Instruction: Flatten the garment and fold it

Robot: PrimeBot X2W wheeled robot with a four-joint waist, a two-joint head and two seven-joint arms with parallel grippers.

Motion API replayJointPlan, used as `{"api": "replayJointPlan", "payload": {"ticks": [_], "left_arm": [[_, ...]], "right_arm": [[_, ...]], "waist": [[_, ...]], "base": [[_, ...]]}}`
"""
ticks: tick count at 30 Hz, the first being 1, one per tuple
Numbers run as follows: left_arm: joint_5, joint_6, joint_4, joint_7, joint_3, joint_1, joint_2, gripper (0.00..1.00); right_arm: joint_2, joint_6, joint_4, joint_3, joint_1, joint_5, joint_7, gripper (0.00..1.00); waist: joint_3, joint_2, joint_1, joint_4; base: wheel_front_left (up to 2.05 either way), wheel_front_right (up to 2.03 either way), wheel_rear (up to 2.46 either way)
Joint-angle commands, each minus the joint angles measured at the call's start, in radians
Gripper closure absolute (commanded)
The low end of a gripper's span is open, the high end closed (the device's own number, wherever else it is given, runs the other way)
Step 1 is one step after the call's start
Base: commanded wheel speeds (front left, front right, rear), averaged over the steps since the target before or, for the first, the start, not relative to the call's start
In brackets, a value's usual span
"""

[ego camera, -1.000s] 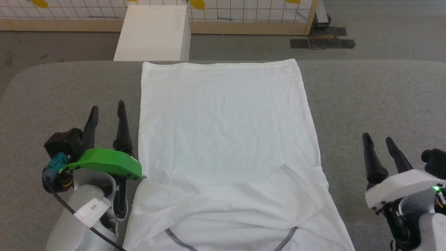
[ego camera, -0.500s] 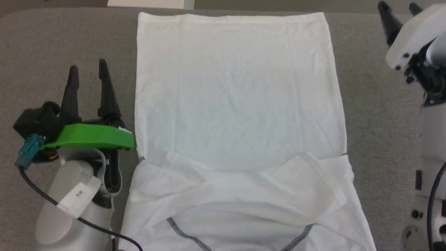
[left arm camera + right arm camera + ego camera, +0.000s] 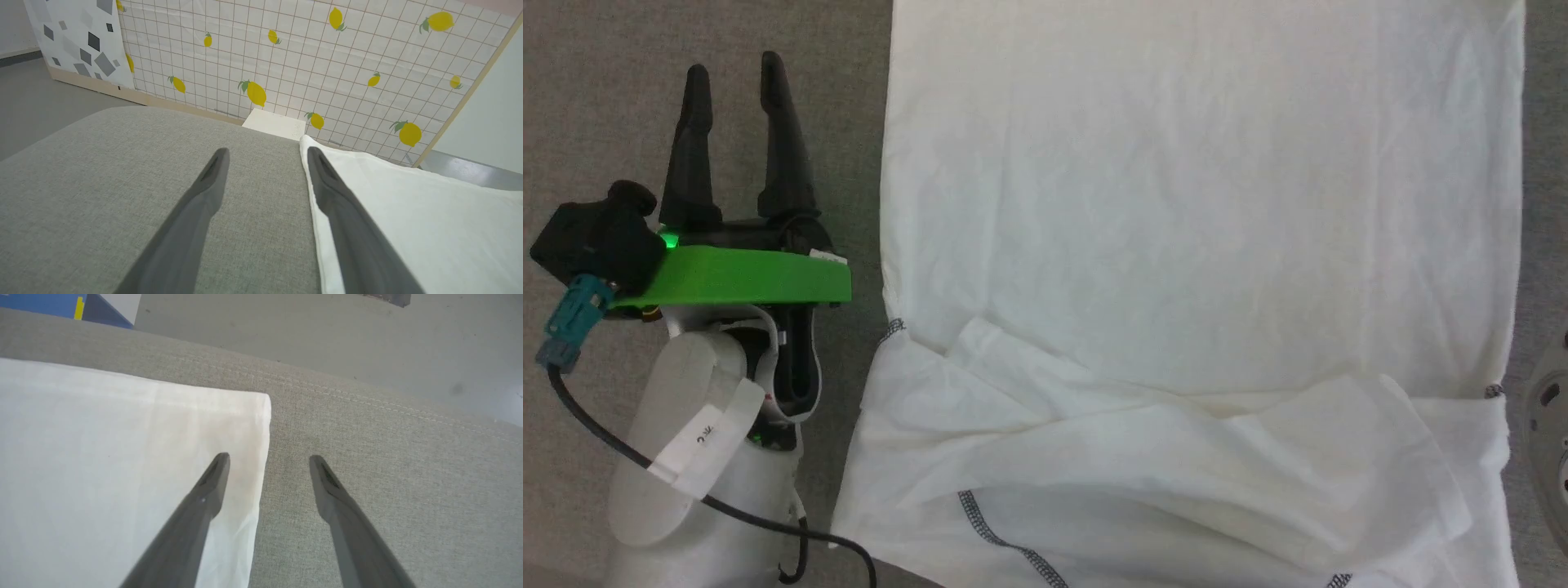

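The garment's body needs to be folded over the tucked sleeves next, so my right gripper needs to pick up the garment by its bottom hem corner (image 3: 260, 404).
The white garment (image 3: 1201, 204) lies spread flat on the grey padded table (image 3: 596, 65), its sleeves folded inward across the near part, dark zigzag stitching at the bottom. My left gripper (image 3: 735, 73) hovers open just left of the garment's left edge, empty. In the left wrist view that gripper (image 3: 265, 153) straddles bare table beside the garment (image 3: 408, 212). In the right wrist view my right gripper (image 3: 267, 457) stands open above the garment's far right corner (image 3: 122, 449), one finger over the cloth and the other over the table, holding nothing.
A white box (image 3: 276, 124) stands on the floor beyond the table's far edge, in front of a lemon-patterned grid wall (image 3: 327, 61). Grey floor (image 3: 327, 330) lies past the table's far edge. Part of my right arm (image 3: 1552, 408) shows at the head view's right edge.
The head camera has tilted down and closer, so the table's far edge and box left the head view. The right gripper moved forward along the garment's right side to its far corner.
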Motion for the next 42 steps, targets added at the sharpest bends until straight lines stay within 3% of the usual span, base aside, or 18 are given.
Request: {"api": "replayJointPlan", "payload": {"ticks": [1, 7, 11, 12, 13, 14, 18, 22, 25, 29, 31, 35, 42], "left_arm": [[0.004, -0.007, -0.005, -0.003, -0.004, -0.014, -0.001, 0.00], [0.004, -0.009, -0.014, -0.001, -0.014, -0.021, -0.004, 0.00], [0.002, -0.024, -0.008, 0.011, -0.024, -0.041, 0.005, 0.00], [0.002, -0.028, -0.006, 0.014, -0.025, -0.052, 0.009, 0.00], [0.005, -0.033, -0.004, 0.020, -0.027, -0.070, 0.016, 0.00], [0.007, -0.037, -0.003, 0.027, -0.027, -0.088, 0.024, 0.00], [0.018, -0.066, 0.020, 0.083, -0.025, -0.211, 0.078, 0.00], [0.019, -0.115, 0.089, 0.228, -0.041, -0.412, 0.151, 0.00], [-0.051, -0.165, 0.193, 0.422, -0.071, -0.560, 0.163, 0.00], [-0.101, -0.189, 0.342, 0.704, -0.134, -0.704, 0.179, 0.00], [-0.125, -0.184, 0.408, 0.841, -0.160, -0.755, 0.174, 0.00], [-0.163, -0.159, 0.477, 1.015, -0.188, -0.819, 0.146, 0.00], [-0.113, -0.115, 0.533, 1.095, -0.249, -0.837, 0.149, 0.00]], "right_arm": [[-0.006, -0.002, -0.006, -0.003, -0.024, -0.031, 0.046, 0.00], [0.002, -0.002, -0.048, -0.007, -0.011, -0.093, 0.187, 0.00], [0.018, -0.002, -0.076, -0.006, 0.022, -0.052, 0.212, 0.00], [0.019, -0.002, -0.083, -0.004, 0.029, -0.046, 0.214, 0.60], [0.018, -0.002, -0.091, 0.002, 0.036, -0.038, 0.218, 0.85], [0.015, -0.002, -0.100, 0.006, 0.039, -0.032, 0.213, 1.00], [0.007, -0.002, -0.123, 0.016, 0.040, -0.008, 0.197, 1.00], [0.010, -0.002, -0.130, 0.045, 0.029, 0.021, 0.167, 1.00], [0.014, -0.002, -0.120, 0.078, 0.017, 0.044, 0.148, 1.00], [0.020, -0.002, -0.104, 0.109, 0.006, 0.074, 0.135, 1.00], [0.020, -0.002, -0.100, 0.125, 0.001, 0.084, 0.135, 1.00], [0.020, -0.002, -0.098, 0.155, -0.005, 0.106, 0.136, 1.00], [0.013, -0.002, -0.105, 0.182, -0.014, 0.136, 0.133, 1.00]], "waist": [[0.098, 0.0000, -0.0003, 0.090], [0.130, 0.0000, -0.0003, 0.093], [0.140, 0.0000, -0.0003, 0.081], [0.141, 0.0000, -0.0003, 0.078], [0.140, 0.0000, -0.0003, 0.073], [0.140, 0.0000, -0.0003, 0.069], [0.129, 0.0000, -0.0003, 0.048], [0.110, 0.0000, -0.0003, 0.015], [0.101, 0.0000, -0.0003, -0.012], [0.094, 0.0000, -0.0003, -0.039], [0.097, 0.0000, -0.0003, -0.049], [0.109, 0.0000, -0.0003, -0.068], [0.148, 0.0000, -0.0003, -0.089]], "base": [[0.00, 0.00, 0.00], [0.00, 0.00, 0.00], [0.00, 0.00, 0.00], [0.00, 0.00, 0.00], [0.00, 0.00, 0.00], [0.00, 0.00, 0.00], [0.00, 0.00, 0.00], [0.00, 0.00, 0.00], [0.00, 0.00, 0.00], [0.00, 0.00, 0.00], [0.00, 0.00, 0.00], [0.00, 0.00, 0.00], [0.00, 0.00, 0.00]]}}
